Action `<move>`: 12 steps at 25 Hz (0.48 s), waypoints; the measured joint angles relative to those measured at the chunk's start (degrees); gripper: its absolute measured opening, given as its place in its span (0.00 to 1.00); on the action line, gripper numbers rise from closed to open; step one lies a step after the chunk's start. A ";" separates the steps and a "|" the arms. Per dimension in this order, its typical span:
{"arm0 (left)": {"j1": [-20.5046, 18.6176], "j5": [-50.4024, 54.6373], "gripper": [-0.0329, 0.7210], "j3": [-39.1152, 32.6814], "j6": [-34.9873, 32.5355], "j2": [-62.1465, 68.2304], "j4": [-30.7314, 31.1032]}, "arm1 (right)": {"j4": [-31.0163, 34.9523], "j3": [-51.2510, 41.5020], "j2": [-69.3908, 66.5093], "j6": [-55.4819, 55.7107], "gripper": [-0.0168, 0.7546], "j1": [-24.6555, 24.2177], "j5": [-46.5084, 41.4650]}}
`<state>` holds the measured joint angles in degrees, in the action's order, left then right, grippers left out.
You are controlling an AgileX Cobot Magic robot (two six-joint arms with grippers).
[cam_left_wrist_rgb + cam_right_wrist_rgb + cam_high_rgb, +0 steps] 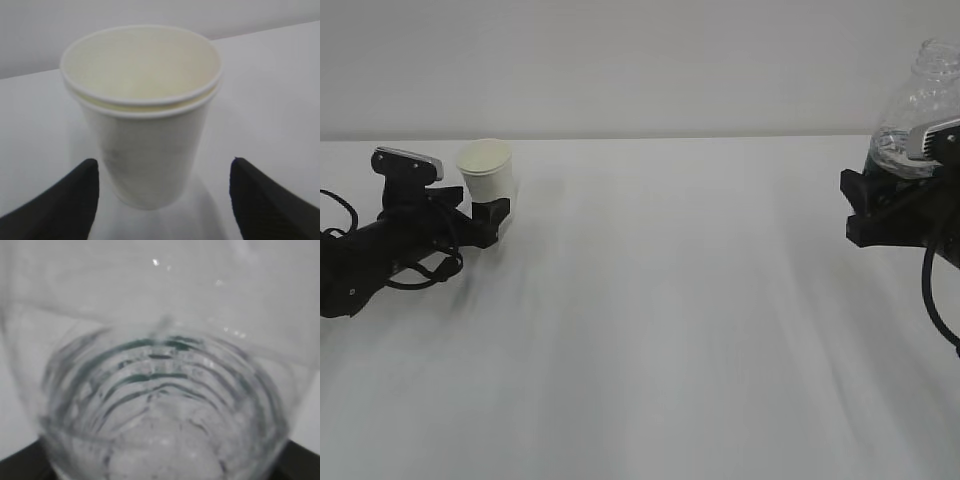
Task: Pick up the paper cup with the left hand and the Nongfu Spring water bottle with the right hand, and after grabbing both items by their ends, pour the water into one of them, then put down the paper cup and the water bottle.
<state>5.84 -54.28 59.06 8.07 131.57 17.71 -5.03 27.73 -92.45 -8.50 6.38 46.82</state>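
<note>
The paper cup's opening point(484, 154) needs to stay open to receive the water, so my left gripper will next grab the paper cup by its lower part point(492, 198).
The white paper cup point(488, 170) stands on the table at the left, its mouth up and showing a cream inside point(142, 65). My left gripper point(492, 210) lies low in front of it, open, with one black finger point(75, 195) on each side of the cup's base and a gap at both. At the far right my right gripper point(882, 195) is shut on the lower part of the clear ribbed Nongfu Spring water bottle point(920, 100), which is held upright and uncapped above the table. The bottle point(160, 390) fills the right wrist view, with water point(892, 150) low inside it.
The white table point(660, 330) stretches between the two arms, with a pale wall behind it. The left arm's looping cables point(420, 270) lie on the table at the left edge. The right arm's cable point(932, 300) hangs at the right edge.
</note>
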 joint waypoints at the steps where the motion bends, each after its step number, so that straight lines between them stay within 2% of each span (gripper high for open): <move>1: 0.00 0.37 0.82 0.61 0.04 0.30 0.00 | -0.10 0.00 0.00 0.00 0.67 0.00 0.00; 12: 0.00 2.72 0.82 6.93 0.87 3.86 0.00 | -0.58 0.00 0.00 0.00 0.67 0.00 0.00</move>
<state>5.84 -51.56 65.99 8.94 135.43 17.72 -5.61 27.73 -92.45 -8.50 6.38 46.82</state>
